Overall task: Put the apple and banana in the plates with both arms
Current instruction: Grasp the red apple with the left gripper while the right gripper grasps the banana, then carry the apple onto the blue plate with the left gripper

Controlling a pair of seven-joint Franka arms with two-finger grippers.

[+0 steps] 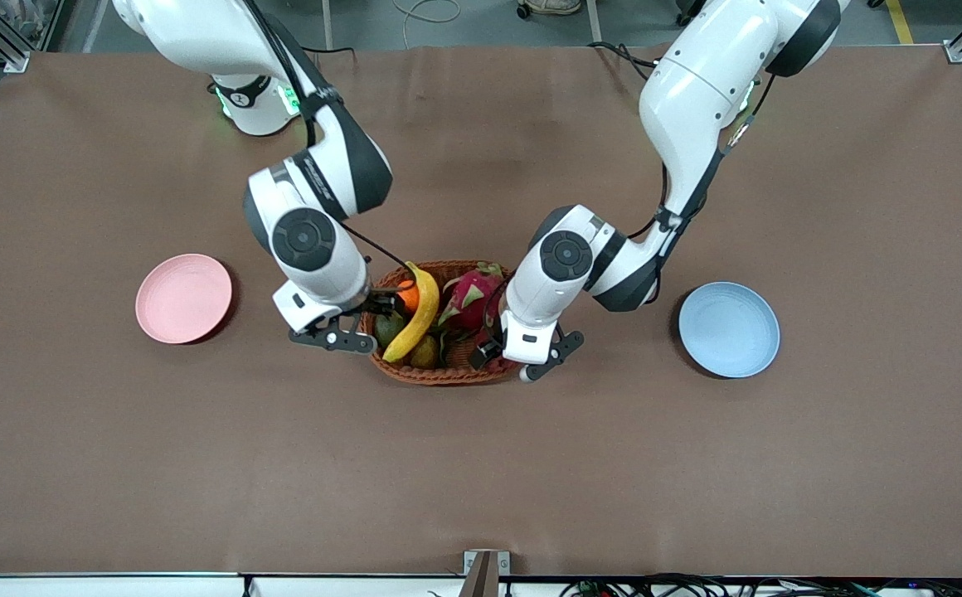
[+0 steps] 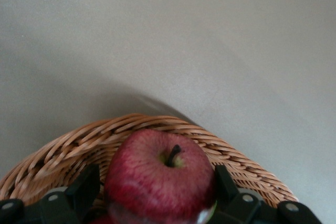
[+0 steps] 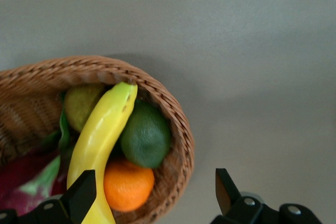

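Observation:
The yellow banana needs to go on the pink plate. My right gripper will next grab the banana by the middle of its curved body.
The dark red apple lies in the wicker basket at the end toward the left arm. My left gripper is open, with a finger on either side of the apple; in the front view it hides the apple. The yellow banana lies across the other fruit at the basket's end toward the right arm. My right gripper is open and empty over that end; in its wrist view one finger is by the banana. The pink plate and the blue plate are empty.
The basket also holds a pink dragon fruit, an orange, a green lime and a yellow-green fruit. The pink plate is toward the right arm's end, the blue plate toward the left arm's end, both on the brown tablecloth.

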